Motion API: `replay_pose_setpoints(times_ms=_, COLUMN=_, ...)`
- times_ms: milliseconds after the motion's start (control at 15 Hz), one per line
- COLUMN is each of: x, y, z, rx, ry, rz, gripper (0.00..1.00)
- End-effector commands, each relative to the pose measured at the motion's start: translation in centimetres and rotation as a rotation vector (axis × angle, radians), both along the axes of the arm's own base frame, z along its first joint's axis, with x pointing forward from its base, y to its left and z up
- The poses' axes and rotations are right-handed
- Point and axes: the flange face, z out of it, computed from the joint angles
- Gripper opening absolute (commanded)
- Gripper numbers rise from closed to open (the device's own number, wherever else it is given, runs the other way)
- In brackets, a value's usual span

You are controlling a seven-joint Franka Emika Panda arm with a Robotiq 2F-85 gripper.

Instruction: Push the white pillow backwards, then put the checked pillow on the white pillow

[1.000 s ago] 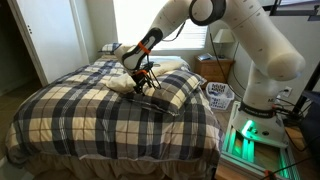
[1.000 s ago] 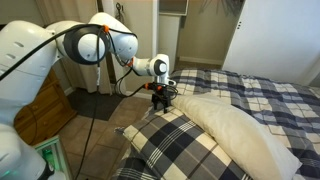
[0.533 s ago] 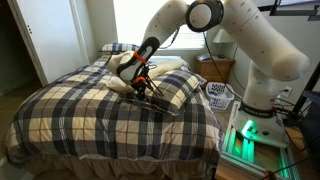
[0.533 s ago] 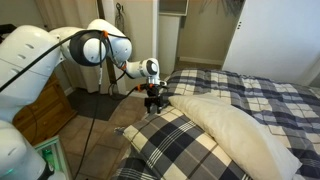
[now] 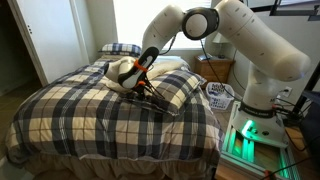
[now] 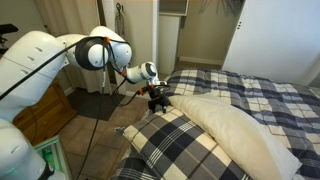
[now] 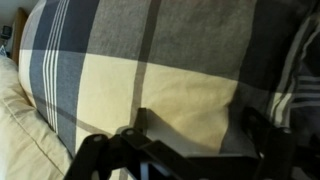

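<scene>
My gripper's fingers are pressing into the checked pillow's cloth on either side of the cream patch, so my gripper will close on the pillow now.
The checked pillow (image 5: 178,92) lies on the plaid bed; in an exterior view (image 6: 178,150) it fills the foreground. It also fills the wrist view (image 7: 150,60). The white pillow (image 5: 120,70) lies right beside it, long and cream in an exterior view (image 6: 240,125), and shows at the left edge of the wrist view (image 7: 15,120). My gripper (image 5: 141,86) is at the end of the checked pillow (image 6: 156,97). Its fingers (image 7: 190,140) are spread wide, open, with the plaid cloth just in front of them.
A smaller, darker plaid pillow (image 5: 120,48) lies at the head of the bed. A nightstand (image 5: 215,68) and a white basket (image 5: 220,96) stand beside the bed, near the robot base (image 5: 248,128). A wooden dresser (image 6: 40,112) stands by the bed.
The gripper has come down and moved in closer to the end of the checked pillow. The pillows have hardly moved.
</scene>
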Motion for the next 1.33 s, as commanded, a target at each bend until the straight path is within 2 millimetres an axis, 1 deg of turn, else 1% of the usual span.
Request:
replay_pose_setpoints(times_ms=0, x=0.7, y=-0.2, z=-0.6, rx=-0.037, ry=-0.017, rz=0.031, gripper=0.66)
replay_pose_setpoints(times_ms=133, x=0.6, y=-0.1, z=-0.9, rx=-0.023, ry=-0.006, rz=0.025, gripper=0.51)
replay_pose_setpoints(times_ms=200, x=0.5, y=-0.1, z=-0.8, rx=-0.016, ry=-0.004, rz=0.024, gripper=0.45)
replay_pose_setpoints(times_ms=400, x=0.2, y=0.2, z=-0.2, rx=0.011, ry=-0.008, rz=0.015, gripper=0.25)
replay_pose_setpoints(times_ms=600, x=-0.1, y=0.3, z=0.2, rx=0.025, ry=-0.01, rz=0.005, gripper=0.03)
replay_pose_setpoints(times_ms=667, x=-0.2, y=0.4, z=0.2, rx=0.034, ry=-0.012, rz=0.008, gripper=0.01)
replay_pose_setpoints(times_ms=800, x=-0.1, y=0.8, z=0.4, rx=0.07, ry=-0.02, rz=0.02, gripper=0.0)
replay_pose_setpoints(times_ms=1000, x=-0.1, y=1.7, z=1.5, rx=0.141, ry=-0.045, rz=0.043, gripper=0.0)
replay_pose_setpoints(times_ms=1067, x=-0.4, y=2.1, z=2.2, rx=0.156, ry=-0.05, rz=0.041, gripper=0.0)
replay_pose_setpoints(times_ms=1267, x=-2.0, y=3.5, z=5.3, rx=0.217, ry=-0.073, rz=0.025, gripper=0.0)
